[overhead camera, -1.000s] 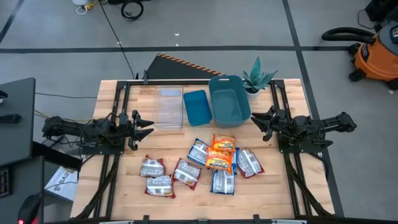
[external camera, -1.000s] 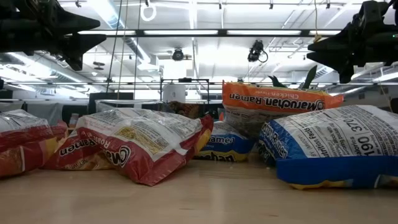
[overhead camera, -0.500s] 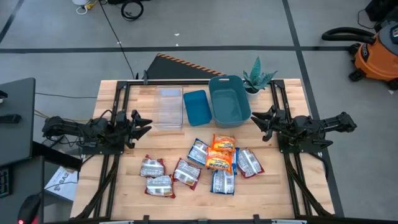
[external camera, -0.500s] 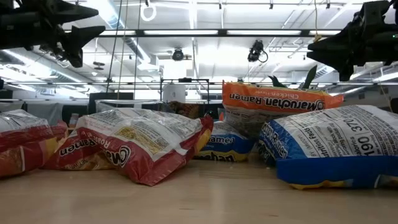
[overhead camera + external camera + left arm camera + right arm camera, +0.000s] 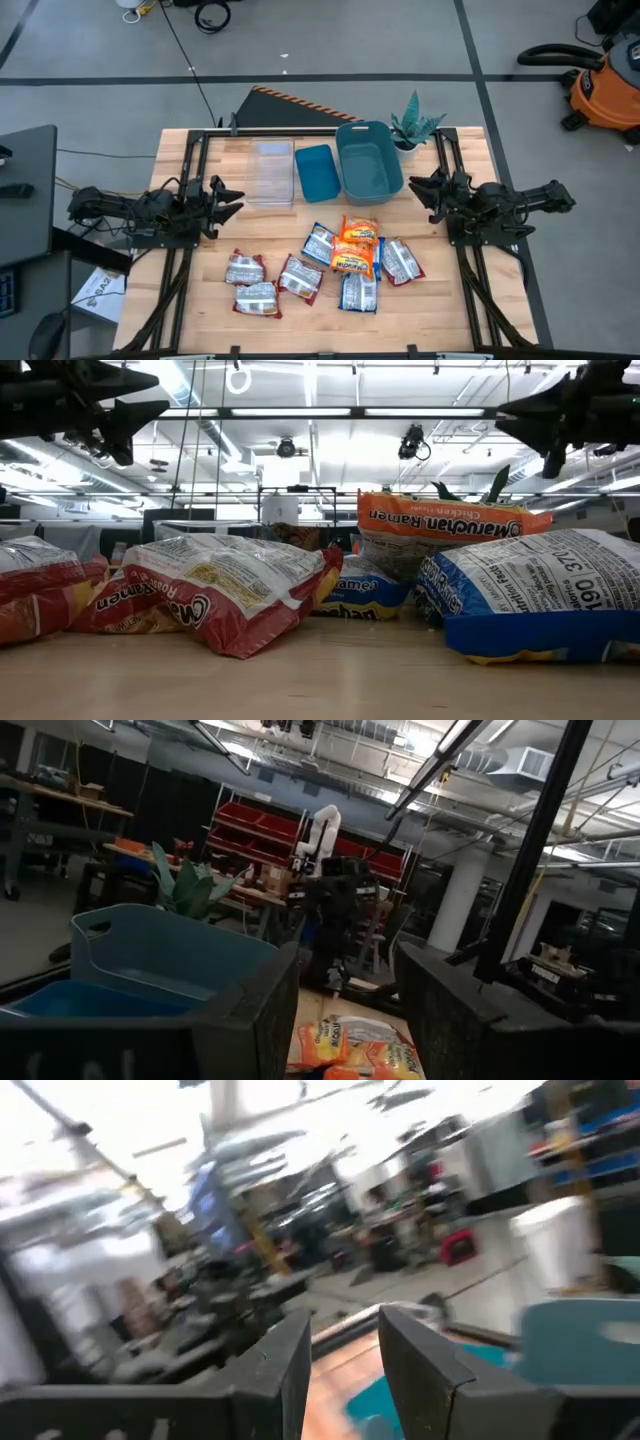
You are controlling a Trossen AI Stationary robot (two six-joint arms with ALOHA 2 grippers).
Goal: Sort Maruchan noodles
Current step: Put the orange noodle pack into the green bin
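Note:
The orange packet needs to be sorted into the larger blue bin [image 5: 370, 163]. My right gripper should next grab the packet by its orange end edge [image 5: 360, 221].
Several Maruchan noodle packets [image 5: 340, 258] lie flat on the wooden table, red-trimmed ones [image 5: 258, 282] to the left, orange [image 5: 356, 243] and blue-trimmed ones [image 5: 358, 292] in an overlapping heap to the right. The low view shows them close up, a red one [image 5: 220, 595], an orange one [image 5: 440, 525] and a blue one [image 5: 540, 595]. My left gripper [image 5: 236, 198] [image 5: 135, 395] [image 5: 345, 1020] hangs open above the table's left side. My right gripper [image 5: 413, 190] [image 5: 510, 415] [image 5: 345, 1370] hangs open above the right side. Neither touches anything.
At the table's far edge stand a clear tray [image 5: 270, 172], a small blue bin [image 5: 316, 171] and a larger blue bin [image 5: 368, 160], with a potted plant [image 5: 415, 128] at the far right corner. Bare wood lies along the near edge [image 5: 320, 325].
My left gripper has risen a little and drawn back slightly toward the table's left edge. My right gripper has risen and turned a little; its wrist view is blurred with motion. The packets have stayed where they were.

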